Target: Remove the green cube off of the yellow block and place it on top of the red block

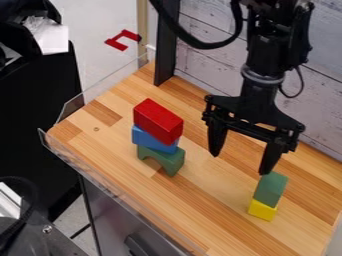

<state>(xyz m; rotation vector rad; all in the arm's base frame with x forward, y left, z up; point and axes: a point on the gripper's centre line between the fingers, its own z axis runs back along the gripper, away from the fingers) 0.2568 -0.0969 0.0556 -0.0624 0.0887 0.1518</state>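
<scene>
The gripper needs to move the green cube off the yellow block and onto the red block, so next it needs to grab the green cube by its opposite sides.
My gripper hangs over the right half of the table, open, its two fingers spread wide with nothing between them. The green cube rests on the yellow block near the table's right side; the right fingertip shows just above the cube's top left corner, and whether they touch I cannot tell. To the left of the gripper stands a stack with the red block on top, lying a little tilted. Under it is a blue block, and at the bottom a green arch block.
The wooden table has a clear plastic guard along its left and front edges. A white plank wall and a dark post stand behind. The stack of blocks rises left of the gripper.
</scene>
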